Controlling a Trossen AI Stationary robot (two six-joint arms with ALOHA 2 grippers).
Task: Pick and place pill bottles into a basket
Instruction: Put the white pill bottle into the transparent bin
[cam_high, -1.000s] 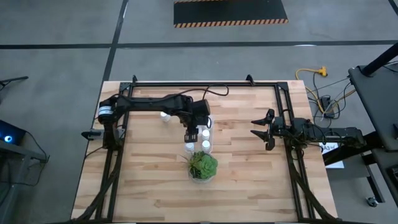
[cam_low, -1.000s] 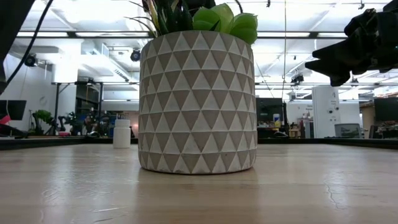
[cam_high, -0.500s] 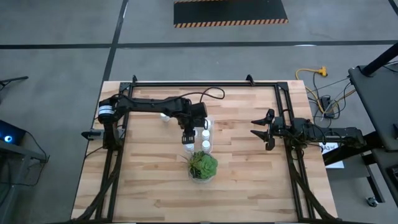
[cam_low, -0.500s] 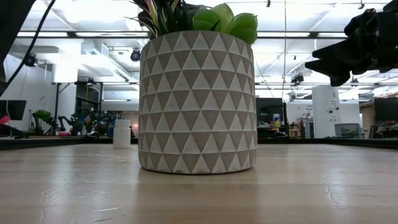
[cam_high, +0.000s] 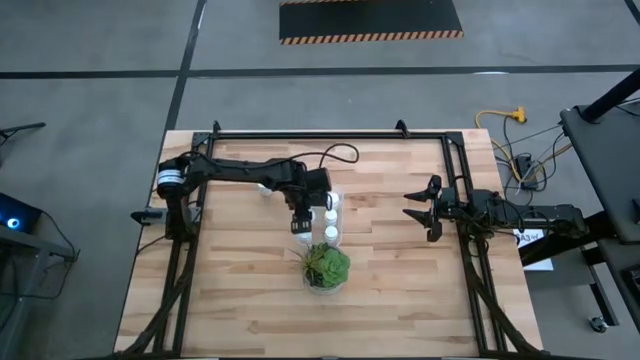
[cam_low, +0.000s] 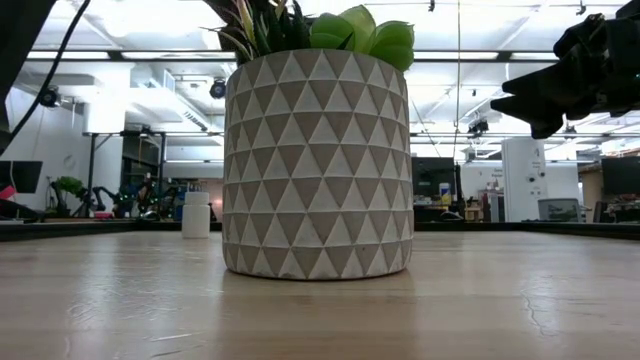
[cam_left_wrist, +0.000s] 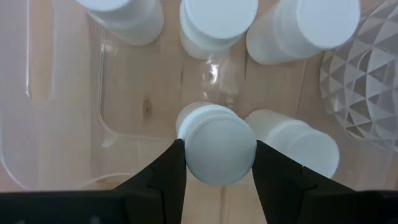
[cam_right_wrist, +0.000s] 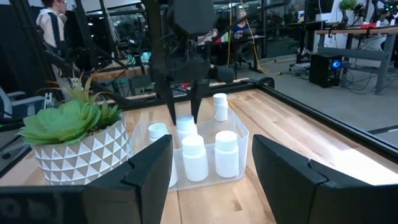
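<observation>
The held bottle's cap (cam_left_wrist: 221, 149) is level with the standing bottles inside the clear basket, so it is time for my left gripper to let go of the bottle.
The clear basket (cam_high: 340, 205) stands on the table just beyond the potted plant (cam_high: 326, 266). Several white pill bottles stand in it (cam_right_wrist: 227, 152). My left gripper (cam_high: 300, 222) is over the basket's left side, pointing down and shut on one white bottle (cam_left_wrist: 221, 149) among the others. Another bottle (cam_high: 265, 187) stands alone on the table, left of the basket; it also shows in the low view (cam_low: 196, 214). My right gripper (cam_high: 415, 210) is open and empty above the table's right part. My left gripper pinches the white cap (cam_left_wrist: 211, 134) of the bottle between its two fingers (cam_left_wrist: 171, 171), one on each side. The fingers come from above, pointing down (cam_right_wrist: 185, 115). The bottle stands upright inside the basket; whether its base rests on the basket floor I cannot tell.
The plant in its triangle-patterned pot (cam_low: 318, 165) stands close against the basket's near end. A black frame rail (cam_high: 330, 133) runs along the table's far edge and sides. Bare wood lies to the left and right of the basket.
My left gripper has shifted a little toward the table's left edge over the basket, carrying the bottle with it.
</observation>
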